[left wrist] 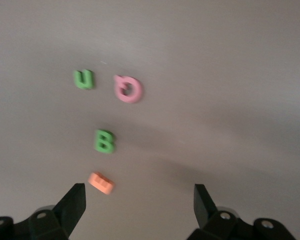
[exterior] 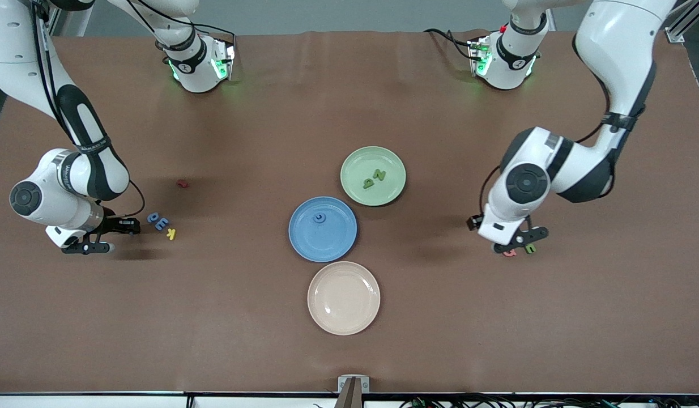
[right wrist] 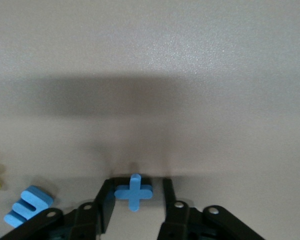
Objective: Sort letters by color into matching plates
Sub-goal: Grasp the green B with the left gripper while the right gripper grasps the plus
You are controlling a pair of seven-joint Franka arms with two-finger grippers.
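Observation:
The green B has to be sorted onto the pale green plate (exterior: pixel 355 161), so the robot's left gripper next needs to grab the B by its straight spine and rounded lobes.
The pale green plate (exterior: pixel 355 161) holds two green letters (exterior: pixel 374 178), and the blue plate (exterior: pixel 304 241) holds one blue letter (exterior: pixel 319 217). My right gripper (exterior: pixel 109 237) is low at the right arm's end of the table. Its jaws (right wrist: pixel 138 182) stand around a small blue plus-shaped piece (right wrist: pixel 134 192); one finger touches it and a gap shows at the other. Two more blue letters (exterior: pixel 157 220) lie beside it. My left gripper (exterior: pixel 519 241) hovers open (left wrist: pixel 139 187) at the left arm's end, above a green B (left wrist: pixel 104 141) and a green U (left wrist: pixel 83 79).
A beige plate (exterior: pixel 344 297) lies nearest the front camera. A yellow Y (exterior: pixel 170 233) sits by the blue letters, a dark red letter (exterior: pixel 182 183) farther from the front camera. An orange E (left wrist: pixel 101 182) and a pink Q (left wrist: pixel 128 89) lie among the green letters.

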